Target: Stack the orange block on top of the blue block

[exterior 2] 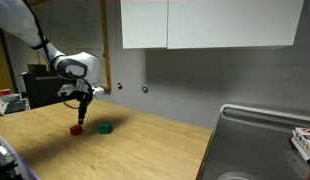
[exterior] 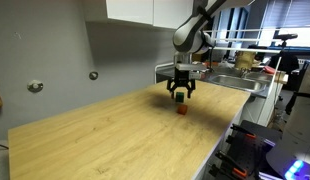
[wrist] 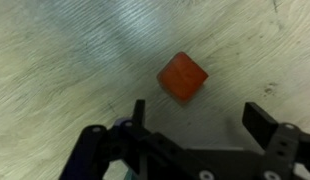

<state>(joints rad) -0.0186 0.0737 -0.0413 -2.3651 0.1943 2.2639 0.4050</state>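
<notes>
My gripper next grabs the orange block across opposite sides, bottom free, to stack it on the green block.
The orange block is a small reddish-orange cube on the wooden counter; it also shows in both exterior views. The green block, a dark teal cube, sits on the counter just beside the orange one; in an exterior view it is partly hidden behind the gripper, and it is almost entirely outside the wrist view. My gripper is open and empty, hovering just above the orange block, fingers spread wider than the cube. The cube lies just beyond the fingertips in the wrist view.
The wooden counter runs to a metal sink at one end. A wall with outlets backs the counter. White cabinets hang above. Equipment and clutter stand past the sink.
</notes>
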